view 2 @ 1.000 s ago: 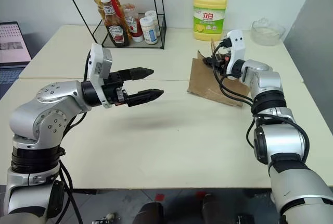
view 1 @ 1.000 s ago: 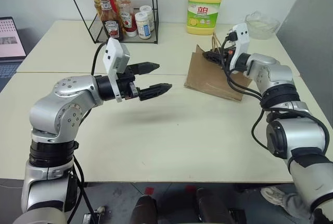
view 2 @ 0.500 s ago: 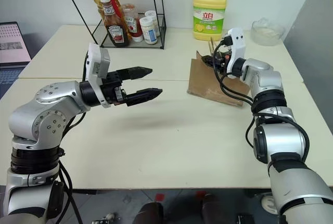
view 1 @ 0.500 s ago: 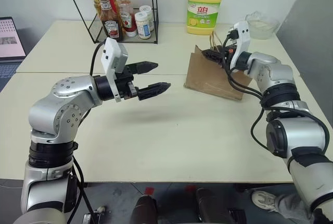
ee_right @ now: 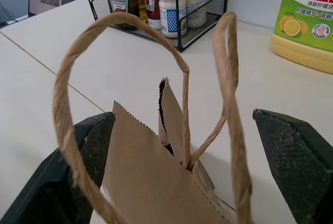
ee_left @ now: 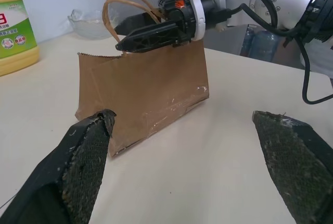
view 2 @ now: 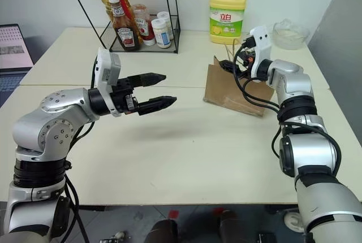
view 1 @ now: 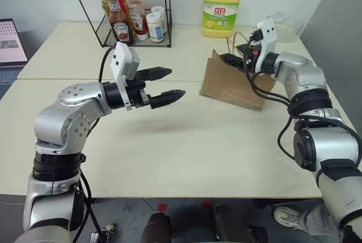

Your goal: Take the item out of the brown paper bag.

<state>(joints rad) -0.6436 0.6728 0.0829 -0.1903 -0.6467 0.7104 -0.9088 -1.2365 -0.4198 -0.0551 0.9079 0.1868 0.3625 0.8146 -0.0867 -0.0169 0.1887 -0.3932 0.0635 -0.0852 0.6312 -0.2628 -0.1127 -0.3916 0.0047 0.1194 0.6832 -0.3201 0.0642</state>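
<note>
The thin paper rim (view 1: 215, 56) is torn and crumpled, and the cord handles stand up. My right gripper should next grab the bag (view 1: 227, 85) by its cord handles.
The brown paper bag (view 1: 227, 85) stands crumpled on the table at the right, its two cord handles (ee_right: 66, 86) sticking up. My right gripper (view 1: 233, 60) is level at the bag's top edge and open. Its fingers (ee_right: 290, 157) stand wide on either side of the handles and the torn paper rim, gripping nothing. My left gripper (view 1: 177, 82) hangs open over the middle of the table, pointing at the bag from some way off, with nothing between its pads (ee_left: 88, 156). The item is hidden; the bag's inside cannot be seen.
A yellow detergent jug (view 1: 223, 4) stands behind the bag, with a glass bowl (view 1: 285, 25) to its right. A black wire rack (view 1: 137, 24) with sauce bottles and jars is at the back left. A laptop (view 1: 11, 40) sits at the far left.
My right gripper's fingers have spread wide apart at the bag's top. The left arm has kept still.
</note>
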